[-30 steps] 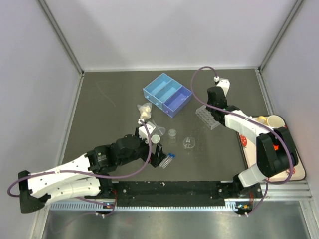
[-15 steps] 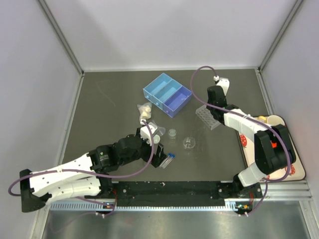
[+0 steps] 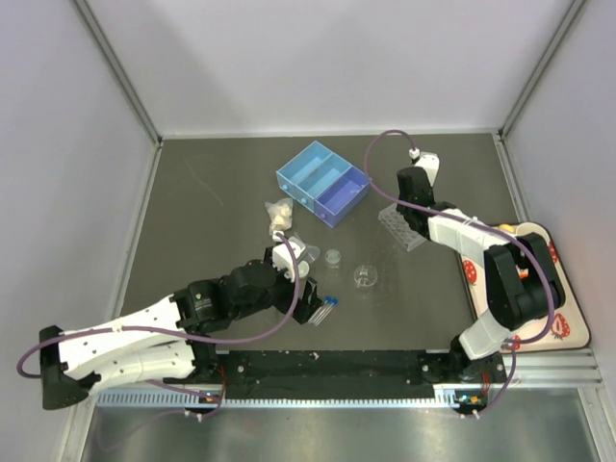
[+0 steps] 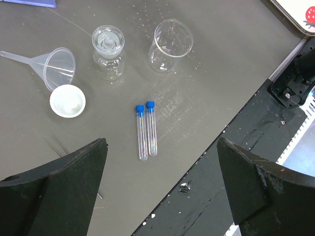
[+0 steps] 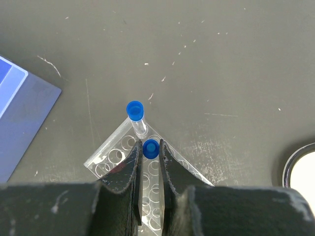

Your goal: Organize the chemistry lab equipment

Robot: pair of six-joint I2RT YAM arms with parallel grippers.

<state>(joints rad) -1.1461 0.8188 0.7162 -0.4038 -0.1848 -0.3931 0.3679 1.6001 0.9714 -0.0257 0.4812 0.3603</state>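
The blue-capped tube stands upright at the rack's holes beside the corner tube and would settle in, so my right gripper should open.
My right gripper [image 5: 150, 149] is shut on a blue-capped test tube [image 5: 150, 147] and holds it upright over the clear holed tube rack [image 5: 114, 158]. Another capped tube [image 5: 135, 114] stands in the rack's far corner. In the top view the right gripper [image 3: 410, 210] is over the rack [image 3: 404, 231]. My left gripper [image 4: 161, 143] is open and empty above two capped tubes [image 4: 147, 131] lying side by side. A funnel [image 4: 58, 67], a white round dish [image 4: 68, 101], a stoppered little flask [image 4: 109, 48] and a clear beaker [image 4: 171, 38] lie beyond them.
A blue divided bin [image 3: 323, 182] stands at the back centre, with a small cream object [image 3: 279, 214] to its left. The strawberry-patterned tray [image 3: 563, 322] lies at the right edge. The black front rail [image 4: 231, 137] runs close in front of the lying tubes.
My left gripper has moved toward the near right, over the two lying tubes. My right gripper has shifted slightly at the rack, still holding its tube.
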